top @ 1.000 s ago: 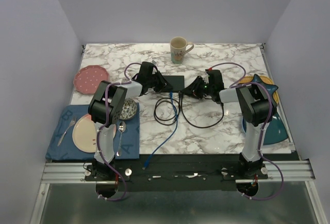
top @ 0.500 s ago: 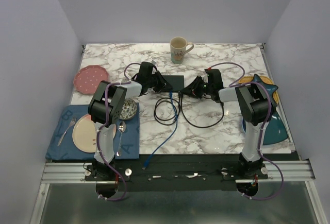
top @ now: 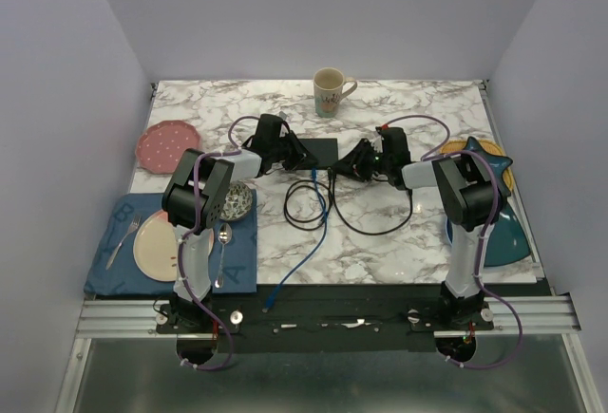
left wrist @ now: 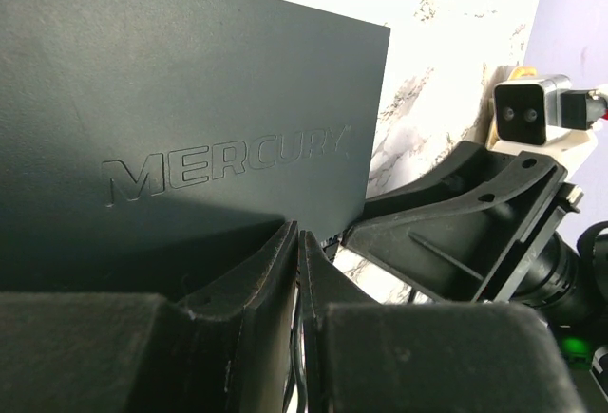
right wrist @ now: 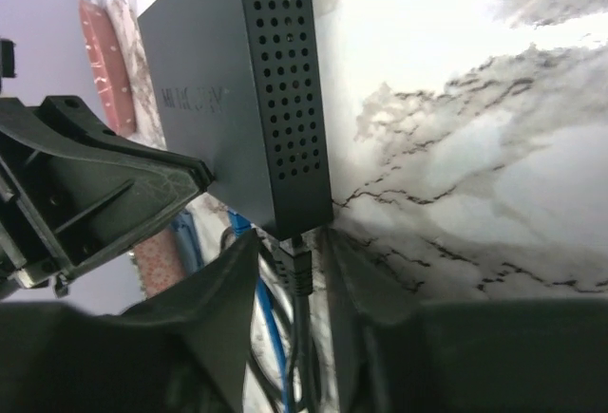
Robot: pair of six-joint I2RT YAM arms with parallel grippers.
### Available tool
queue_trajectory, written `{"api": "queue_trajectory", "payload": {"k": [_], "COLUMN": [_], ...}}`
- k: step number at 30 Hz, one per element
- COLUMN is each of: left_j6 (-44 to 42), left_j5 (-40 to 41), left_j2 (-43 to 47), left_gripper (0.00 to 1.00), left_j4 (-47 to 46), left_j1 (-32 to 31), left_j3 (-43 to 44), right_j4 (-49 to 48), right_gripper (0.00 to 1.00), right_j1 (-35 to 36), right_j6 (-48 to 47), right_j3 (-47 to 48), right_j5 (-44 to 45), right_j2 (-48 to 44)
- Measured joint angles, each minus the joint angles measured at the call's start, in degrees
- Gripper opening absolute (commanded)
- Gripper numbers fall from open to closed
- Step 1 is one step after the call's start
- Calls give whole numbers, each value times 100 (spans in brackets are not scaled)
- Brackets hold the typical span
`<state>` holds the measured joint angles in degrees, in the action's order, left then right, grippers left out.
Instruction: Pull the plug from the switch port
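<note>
My right fingertips reach the black plug's switch entry in the right wrist view, so my right gripper should close on the plug now.
The black switch (top: 324, 151) lies mid-table; its lid reads MERCURY in the left wrist view (left wrist: 190, 100). A black plug (right wrist: 297, 263) sits in the port on the switch's (right wrist: 275, 100) near face, its black cable (top: 380, 228) looping over the table. My right gripper (right wrist: 288, 240) is open, one finger on each side of the plug, not touching it; in the top view it (top: 348, 167) sits at the switch's right front corner. My left gripper (left wrist: 298, 237) is shut and empty, resting at the switch's left edge (top: 300, 159).
A blue cable (top: 318, 233) runs from the switch toward the front edge. A mug (top: 329, 91) stands behind the switch. A pink plate (top: 168, 144), a patterned bowl (top: 237, 201) and a blue placemat (top: 114, 233) with plate and cutlery are left; a teal plate (top: 499, 233) is right.
My right gripper has crept slightly left, closer to the switch and around the plug. The left gripper has not moved, but the switch has shifted slightly left.
</note>
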<state>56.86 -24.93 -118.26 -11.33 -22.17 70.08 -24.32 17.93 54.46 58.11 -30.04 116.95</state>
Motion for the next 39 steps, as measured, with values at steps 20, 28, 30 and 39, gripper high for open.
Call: {"api": "queue_trajectory", "payload": {"k": [20,28,30,39], "left_j6": [0,4,4,13], "left_j5": [-35,-39,-44,-61], "left_j2": [0,0,0,9], "left_gripper": [20,20,20,20], "left_j4": [4,-2,-15,-42], "left_j1": [0,0,0,0], "left_j3": [-2,-13,-17,-46], "right_j4": [26,-142,-177,-221], "right_gripper": [35,38,35,20], "right_j1": [50,52,50,50], "right_j6": [94,308,365,417], "right_j3": [-11,-11,-13,-50], "right_j5": [-66,-68,-68,-68], "right_j2": [39,98,116,136]}}
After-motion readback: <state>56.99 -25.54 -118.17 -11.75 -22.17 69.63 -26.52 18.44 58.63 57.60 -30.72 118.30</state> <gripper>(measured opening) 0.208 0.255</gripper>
